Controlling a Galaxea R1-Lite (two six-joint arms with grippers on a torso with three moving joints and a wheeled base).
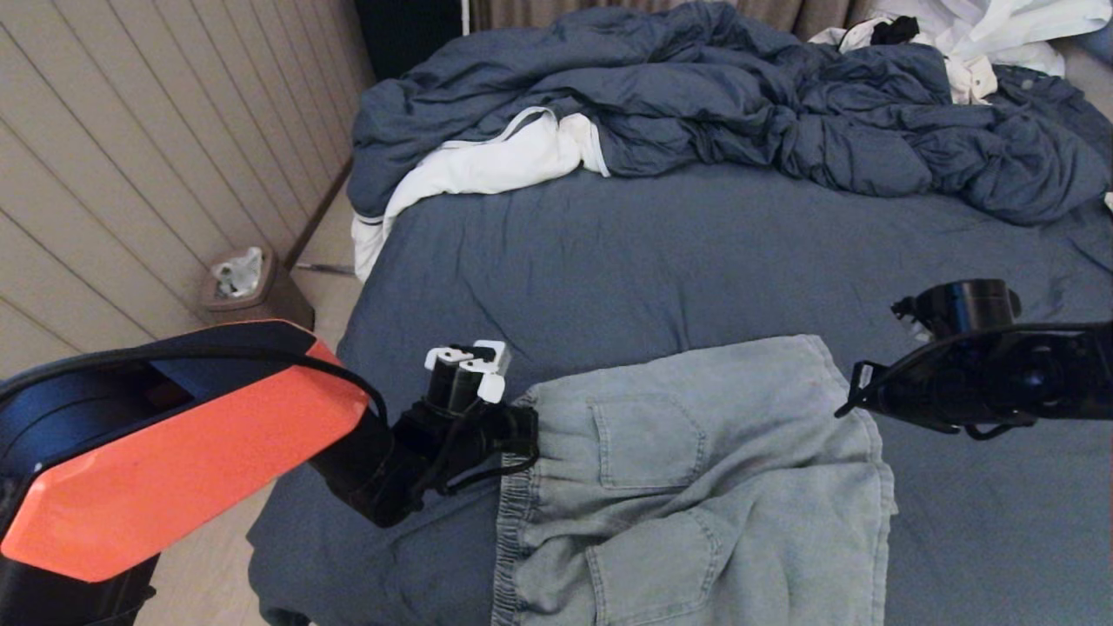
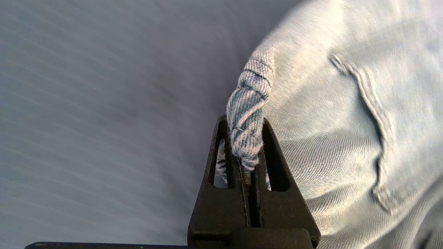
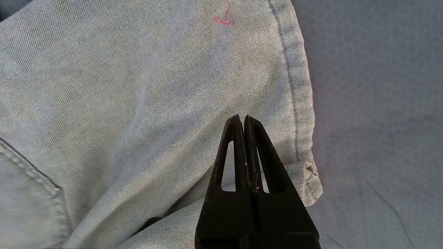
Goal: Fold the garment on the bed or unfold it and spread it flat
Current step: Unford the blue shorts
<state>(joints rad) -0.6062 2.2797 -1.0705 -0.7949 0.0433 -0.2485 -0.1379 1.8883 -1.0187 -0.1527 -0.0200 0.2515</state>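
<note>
The waistband runs out of the head view at the bottom, so it's too early to let go. My left gripper should keep holding the waistband (image 1: 511,542) (image 2: 250,97) and move about 17 cm toward the bed's edge by the trash bin and about 6 cm up, until the waistband's near end can be seen on the sheet.
The pale blue denim shorts (image 1: 696,487) lie on the bed's slate-blue sheet (image 1: 696,261), near the front edge, with both back pockets facing up. My left gripper (image 1: 522,430) is at the far corner of the gathered waistband. In the left wrist view the left gripper (image 2: 245,122) is shut on a bunched roll of waistband fabric (image 2: 247,103). My right gripper (image 1: 856,396) hovers over the right leg hem. In the right wrist view the right gripper (image 3: 242,117) is shut with nothing in it, above the shorts (image 3: 138,86) just inside the hem (image 3: 297,103). The drawstring is hidden.
A bulky dark blue duvet (image 1: 739,96) is heaped across the back of the bed, with a white garment (image 1: 487,165) at its left end and more white clothes (image 1: 983,35) at the back right. A small bin (image 1: 243,283) stands on the floor left of the bed.
</note>
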